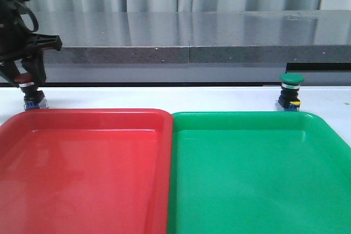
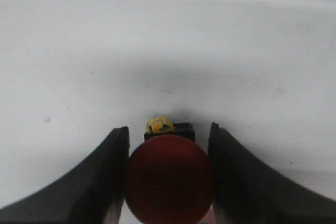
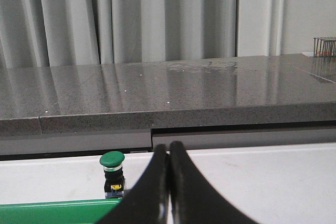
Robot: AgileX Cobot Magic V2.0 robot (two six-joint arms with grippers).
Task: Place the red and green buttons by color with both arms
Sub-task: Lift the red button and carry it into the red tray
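My left gripper moves the button to the red tray next before releasing it. The red button's base [image 1: 35,102] stands on the white table behind the red tray [image 1: 82,179].
The red button [image 1: 26,83] stands on the white table at the far left, just behind the red tray [image 1: 82,179]. My left gripper [image 1: 28,80] comes down over it. In the left wrist view the gripper [image 2: 168,129] has both fingers against the sides of the dark-red cap [image 2: 169,179], shut on it. The green button [image 1: 290,91] stands upright behind the green tray [image 1: 258,179] at the right. It also shows in the right wrist view [image 3: 112,174]. My right gripper [image 3: 169,148] is shut and empty, to the right of the green button and apart from it. It is out of the front view.
The two trays lie side by side at the front, touching in the middle. A grey stone counter [image 1: 192,36] with a raised edge runs along the back of the table, with curtains behind it. The green tray's corner shows in the right wrist view [image 3: 52,211].
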